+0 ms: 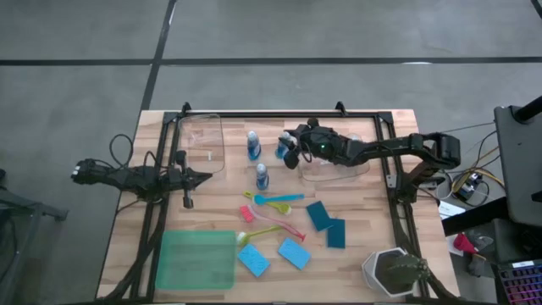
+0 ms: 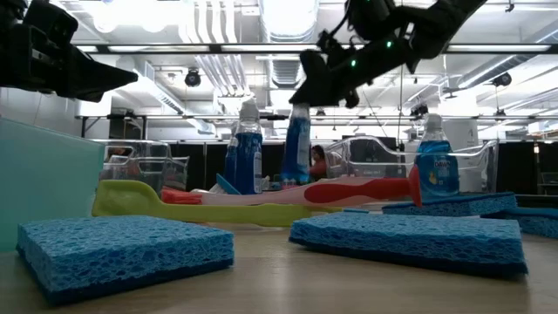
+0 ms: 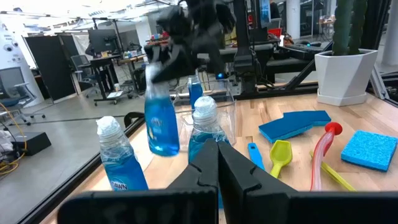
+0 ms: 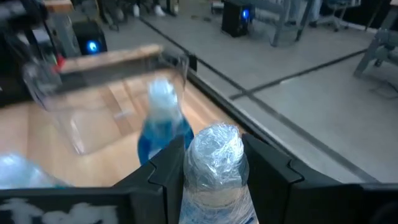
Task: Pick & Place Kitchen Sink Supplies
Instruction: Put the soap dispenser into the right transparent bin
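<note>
The blue bottle hangs outside the clear bin under my arm, so my right gripper stays closed on the blue bottle (image 1: pixel 282 148) until the bottle is in that bin. It should move about 9 cm back toward my base, over the bin, and lower about 5 cm first, then let go.
My right gripper (image 1: pixel 290 152) reaches in from the table's right and is shut on a small blue bottle (image 1: pixel 282 151) at the far middle of the table. Two more blue bottles (image 1: pixel 252 146) (image 1: pixel 262 176) stand on their bases close by. A fourth blue bottle (image 2: pixel 433 161) shows in the low view by the clear bin. Thin brushes (image 1: pixel 271 203) and several flat blue and teal sponges (image 1: pixel 294 252) lie nearer the front. My left gripper (image 1: pixel 196 178) waits shut at the left, pointing level toward the bottles. My right gripper pinches the bottle between its two fingers (image 4: pixel 165 174), at the neck just below the film-wrapped cap (image 4: pixel 214 152). The fingers come nearly level from the table's right, slanting a little down. The bottle (image 3: pixel 161 118) hangs about upright below them, its base apparently just off the table.
A clear bin (image 1: pixel 203 144) stands at the far left and another (image 1: pixel 339 165) lies under my right arm. A green tray (image 1: pixel 196 261) sits at the near left. A white faceted pot with a plant (image 1: pixel 394 271) stands at the near right corner.
</note>
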You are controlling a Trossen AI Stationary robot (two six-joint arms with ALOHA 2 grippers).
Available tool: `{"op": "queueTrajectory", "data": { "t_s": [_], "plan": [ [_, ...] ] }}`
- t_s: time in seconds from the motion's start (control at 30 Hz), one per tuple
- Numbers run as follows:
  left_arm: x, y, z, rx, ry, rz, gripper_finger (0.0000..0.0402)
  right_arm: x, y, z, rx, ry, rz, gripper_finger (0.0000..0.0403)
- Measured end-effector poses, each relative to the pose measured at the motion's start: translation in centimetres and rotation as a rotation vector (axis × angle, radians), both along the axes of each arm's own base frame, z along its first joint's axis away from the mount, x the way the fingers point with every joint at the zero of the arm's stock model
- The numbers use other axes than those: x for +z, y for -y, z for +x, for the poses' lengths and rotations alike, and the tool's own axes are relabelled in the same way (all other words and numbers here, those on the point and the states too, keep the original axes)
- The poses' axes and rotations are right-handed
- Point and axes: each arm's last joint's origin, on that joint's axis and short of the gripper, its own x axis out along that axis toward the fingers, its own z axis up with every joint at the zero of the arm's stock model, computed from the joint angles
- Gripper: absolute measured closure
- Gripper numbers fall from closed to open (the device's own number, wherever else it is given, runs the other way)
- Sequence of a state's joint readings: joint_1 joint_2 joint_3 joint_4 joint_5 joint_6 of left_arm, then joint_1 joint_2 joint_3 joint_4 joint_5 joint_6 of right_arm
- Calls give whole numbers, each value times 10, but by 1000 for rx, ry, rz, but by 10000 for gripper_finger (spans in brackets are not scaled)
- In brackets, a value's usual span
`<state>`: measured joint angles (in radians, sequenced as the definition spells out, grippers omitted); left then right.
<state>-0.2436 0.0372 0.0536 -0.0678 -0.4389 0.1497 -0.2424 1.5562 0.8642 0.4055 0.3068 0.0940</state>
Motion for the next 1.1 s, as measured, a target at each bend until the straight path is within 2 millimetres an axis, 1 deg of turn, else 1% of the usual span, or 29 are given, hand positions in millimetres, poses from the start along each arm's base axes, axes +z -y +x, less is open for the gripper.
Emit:
{"op": "queueTrajectory", "data": {
  "t_s": [0.13,0.23,0.43,0.53,0.7,0.8,0.93,1.03,1.1],
  "plan": [
    [0,0,0,0,0,0,401,17,-3,-10,3,25,-5,269],
    [0,0,0,0,0,0,401,34,-9,-20,11,53,-13,271],
    [0,0,0,0,0,0,401,64,-23,-47,32,87,-7,271],
    [0,0,0,0,0,0,401,75,-29,-62,29,100,32,271],
    [0,0,0,0,0,0,401,81,-37,-82,27,50,95,271],
    [0,0,0,0,0,0,401,80,-41,-91,0,16,118,271],
    [0,0,0,0,0,0,401,76,-44,-95,-53,-15,127,271],
    [0,0,0,0,0,0,401,72,-44,-95,-139,-19,141,270],
    [0,0,0,0,0,0,401,65,-42,-93,-199,-22,158,268]
  ]
}}
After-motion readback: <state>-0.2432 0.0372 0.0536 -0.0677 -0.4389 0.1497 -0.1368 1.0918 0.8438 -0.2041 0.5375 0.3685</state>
